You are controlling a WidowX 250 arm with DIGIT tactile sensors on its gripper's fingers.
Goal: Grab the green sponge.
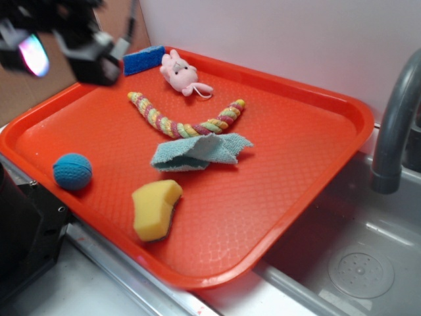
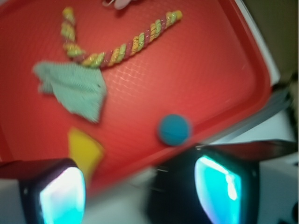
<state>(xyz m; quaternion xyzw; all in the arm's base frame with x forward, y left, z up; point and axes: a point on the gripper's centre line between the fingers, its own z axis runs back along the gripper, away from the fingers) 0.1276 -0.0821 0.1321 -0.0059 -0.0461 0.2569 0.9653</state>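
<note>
My gripper should move toward the yellow sponge first and then close. My open fingers are high above the orange tray, far from the yellow sponge, so they would miss it if I closed now.
The yellow sponge point(image 1: 156, 208) is a yellow foam block with a thin dark layer along its right side, lying near the front edge of the orange tray point(image 1: 309, 131). In the wrist view the sponge point(image 2: 85, 150) shows as a blurred yellow shape at lower left. My gripper point(image 1: 62, 47) hangs high at the upper left, well away from the sponge. In the wrist view the gripper point(image 2: 140, 189) is open, its two glowing pads wide apart with nothing between them.
On the tray lie a blue knitted ball point(image 1: 72, 171), a pale teal cloth point(image 1: 197, 151), a coloured rope point(image 1: 184, 118), a pink plush toy point(image 1: 181, 74) and a flat blue sponge point(image 1: 143, 59). A grey faucet point(image 1: 395, 125) and a sink point(image 1: 355, 263) stand at the right.
</note>
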